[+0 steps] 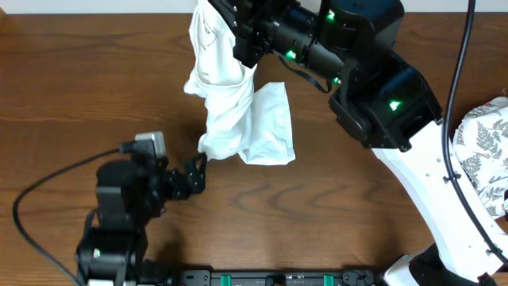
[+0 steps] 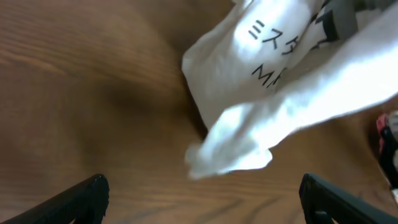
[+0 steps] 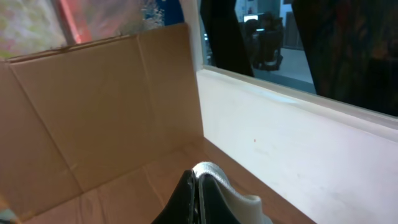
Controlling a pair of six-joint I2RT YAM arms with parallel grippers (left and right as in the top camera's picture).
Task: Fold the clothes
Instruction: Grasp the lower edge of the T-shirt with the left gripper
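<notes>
Next, my left gripper grabs the T-shirt by its hanging corner [image 1: 209, 148] [image 2: 212, 157], opposite my right gripper's hold, to spread it flat for folding.
The clothes, a white T-shirt [image 1: 230, 119], hang bunched from my right gripper [image 1: 238, 36] at the top middle of the overhead view, with the lower part draped onto the wooden table [image 1: 79, 87]. That gripper is shut on a fold of the shirt; in the right wrist view its fingers [image 3: 198, 190] pinch a white fabric edge [image 3: 214, 171]. My left gripper [image 1: 197, 171] stands open just beside the shirt's lower left corner. In the left wrist view the shirt [image 2: 280, 93] shows black printed lettering, and a corner of it hangs ahead of the open left gripper [image 2: 205, 211]. The chest graphic is partly hidden.
A white cloth printed with grey fern leaves [image 1: 484, 151] lies at the right edge of the table. A black cable [image 1: 48, 187] runs across the left side. The right wrist view shows a brown cardboard wall [image 3: 106, 106] and a white wall [image 3: 298, 143].
</notes>
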